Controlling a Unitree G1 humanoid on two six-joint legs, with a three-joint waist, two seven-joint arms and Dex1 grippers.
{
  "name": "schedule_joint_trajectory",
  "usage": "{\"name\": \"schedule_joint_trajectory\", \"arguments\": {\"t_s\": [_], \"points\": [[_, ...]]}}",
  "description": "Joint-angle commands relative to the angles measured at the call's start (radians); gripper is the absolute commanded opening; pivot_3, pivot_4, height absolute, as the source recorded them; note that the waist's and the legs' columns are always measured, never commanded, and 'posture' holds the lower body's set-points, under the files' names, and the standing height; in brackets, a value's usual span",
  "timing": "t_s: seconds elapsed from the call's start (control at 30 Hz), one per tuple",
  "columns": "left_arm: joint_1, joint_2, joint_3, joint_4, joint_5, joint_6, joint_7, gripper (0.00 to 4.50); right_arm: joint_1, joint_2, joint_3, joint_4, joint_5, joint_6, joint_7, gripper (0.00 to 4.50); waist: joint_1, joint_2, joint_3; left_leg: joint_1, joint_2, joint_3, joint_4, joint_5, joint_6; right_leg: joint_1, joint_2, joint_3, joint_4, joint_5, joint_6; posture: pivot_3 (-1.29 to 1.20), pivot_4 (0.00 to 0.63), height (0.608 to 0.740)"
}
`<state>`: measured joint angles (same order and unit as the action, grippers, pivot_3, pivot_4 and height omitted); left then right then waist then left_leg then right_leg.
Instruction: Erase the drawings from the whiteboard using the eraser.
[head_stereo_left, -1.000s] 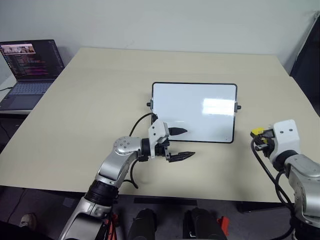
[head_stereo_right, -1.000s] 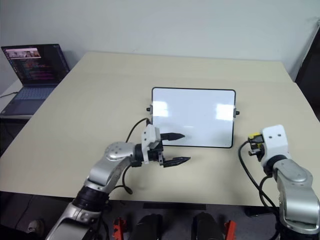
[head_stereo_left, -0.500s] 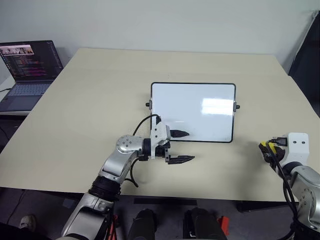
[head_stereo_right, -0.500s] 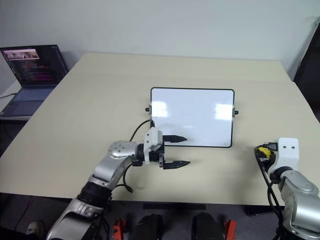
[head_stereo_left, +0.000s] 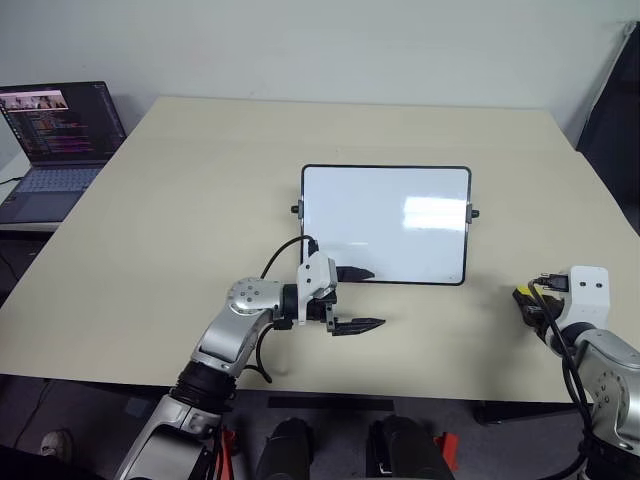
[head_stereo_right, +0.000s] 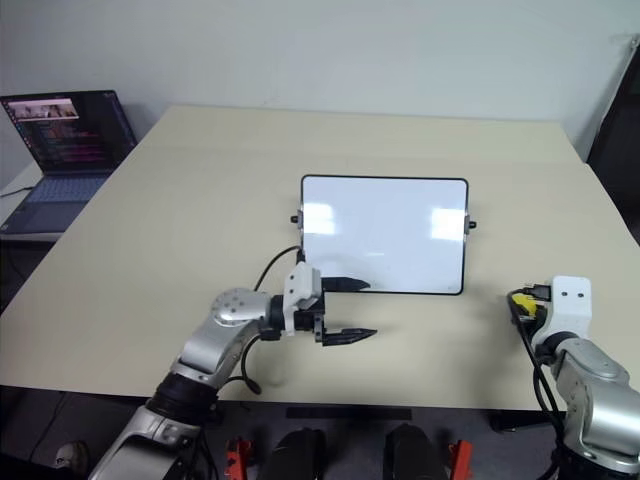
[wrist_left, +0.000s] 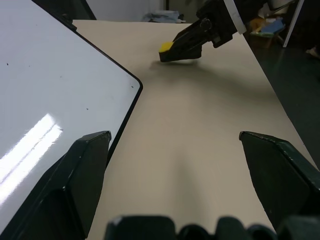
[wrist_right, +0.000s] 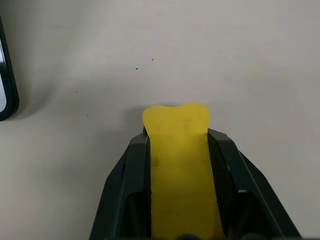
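The yellow eraser (wrist_right: 177, 155) is low over the table beside the board, so it is time for my right gripper to release it.
The whiteboard (head_stereo_left: 385, 222) stands propped up in the middle of the beige table (head_stereo_left: 200, 190). Its face looks plain white with glare patches, and the drawings are out of view. My left gripper (head_stereo_left: 376, 298) is open at the board's near left corner, pointing right; its upper finger crosses the board's near edge. My right gripper (head_stereo_left: 525, 297) is low over the table to the right of the board, apart from it, and shut on the yellow eraser (wrist_right: 177, 155). The left wrist view shows the eraser (wrist_left: 166, 47) just above the tabletop, past the board's corner (wrist_left: 135, 82).
An open laptop (head_stereo_left: 60, 135) with a lit screen sits on a separate desk at the far left. A dark upright object (head_stereo_left: 615, 120) stands beyond the table's right edge. Bare tabletop surrounds the board on all sides.
My right gripper has sunk toward the table and shifted a little right, away from the board, rolling as it went with the eraser still held. The left gripper has stayed about where it was.
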<state>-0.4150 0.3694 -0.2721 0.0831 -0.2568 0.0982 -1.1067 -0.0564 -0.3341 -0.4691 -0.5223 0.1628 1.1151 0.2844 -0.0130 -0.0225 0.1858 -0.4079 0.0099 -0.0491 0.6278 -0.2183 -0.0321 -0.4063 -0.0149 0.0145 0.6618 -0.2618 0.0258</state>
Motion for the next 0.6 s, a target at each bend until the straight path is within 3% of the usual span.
{"name": "schedule_joint_trajectory", "arguments": {"t_s": [0.03,0.1,0.43,0.6], "points": [[0.002,0.009,0.011,-0.047,-0.007,-0.004,0.000,4.50,-0.004,-0.015,-0.013,-0.008,0.018,-0.025,-0.008,1.17,-0.001,0.000,0.000,0.000,0.000,0.000,0.000,0.000,0.000,0.000,0.000,0.000,0.000,0.000,0.000,0.00,0.150,0.740],[0.005,0.013,0.012,-0.051,-0.008,-0.002,-0.001,4.50,-0.005,-0.015,-0.013,-0.004,0.024,-0.027,-0.013,1.17,-0.003,0.000,0.000,0.000,0.000,0.000,0.000,0.000,0.000,0.000,0.000,0.000,0.000,0.000,0.000,0.00,0.150,0.740],[0.001,0.016,0.012,-0.064,-0.012,0.020,0.012,4.50,-0.021,-0.044,-0.012,0.032,0.030,-0.046,-0.021,4.47,-0.007,0.000,0.000,0.000,0.000,0.000,0.001,0.000,0.000,0.000,0.000,0.000,0.001,0.000,0.000,0.00,0.150,0.740],[0.016,0.020,0.025,-0.087,-0.013,0.034,0.038,4.50,-0.028,-0.058,-0.023,0.031,0.029,-0.046,-0.039,4.49,-0.009,0.000,0.000,0.000,0.000,0.000,0.001,0.000,0.000,0.000,0.000,0.000,0.001,0.000,0.000,0.00,0.150,0.740]]}}
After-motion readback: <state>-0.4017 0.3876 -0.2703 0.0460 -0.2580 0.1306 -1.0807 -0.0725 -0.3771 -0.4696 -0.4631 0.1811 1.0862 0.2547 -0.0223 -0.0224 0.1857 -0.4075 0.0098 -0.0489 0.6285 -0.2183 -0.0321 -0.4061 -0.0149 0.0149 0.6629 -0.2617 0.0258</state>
